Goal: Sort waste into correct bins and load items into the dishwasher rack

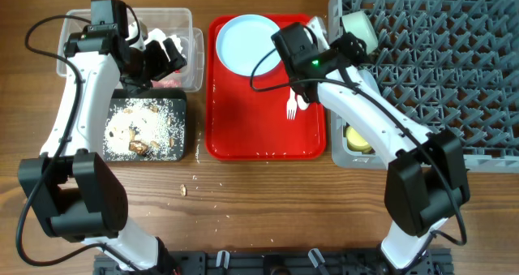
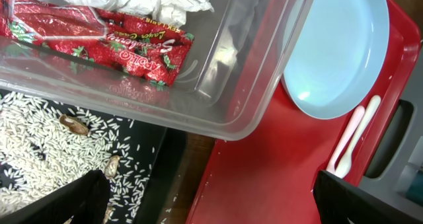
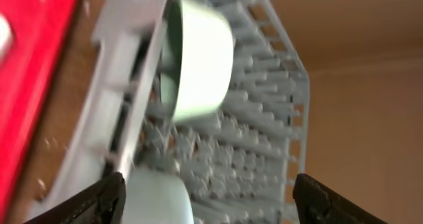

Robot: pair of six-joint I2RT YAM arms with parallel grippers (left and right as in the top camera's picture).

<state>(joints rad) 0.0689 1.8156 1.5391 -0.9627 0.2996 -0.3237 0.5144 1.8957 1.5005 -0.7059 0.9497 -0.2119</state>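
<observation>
The pale blue plate (image 1: 247,44) should go into the rack on edge, so my right gripper should next grab its rim on the fork-and-spoon side.
The clear tub (image 1: 89,32) holds the crumpled red wrapper with white print (image 2: 112,39). The black tray (image 1: 147,127) in front of it holds rice and brown scraps (image 2: 39,138). My left gripper (image 1: 166,54) is open and empty above the tub's right end; in the left wrist view (image 2: 218,211) it hangs over the red tray's edge. The pale blue plate (image 1: 247,44), white fork (image 1: 290,106) and spoon (image 2: 362,125) lie on the red tray. My right gripper (image 1: 347,44) is open at the grey rack's (image 1: 438,72) left edge. A pale green bowl (image 3: 198,62) stands on edge in the rack. A pale bowl (image 3: 158,201) sits by my left finger.
The flat red serving tray (image 1: 259,129) lies between the bins and the rack. A small yellow cup (image 1: 358,137) sits in the rack's front-left compartment. A few loose scraps (image 1: 185,189) lie on the wooden table in front of the black tray.
</observation>
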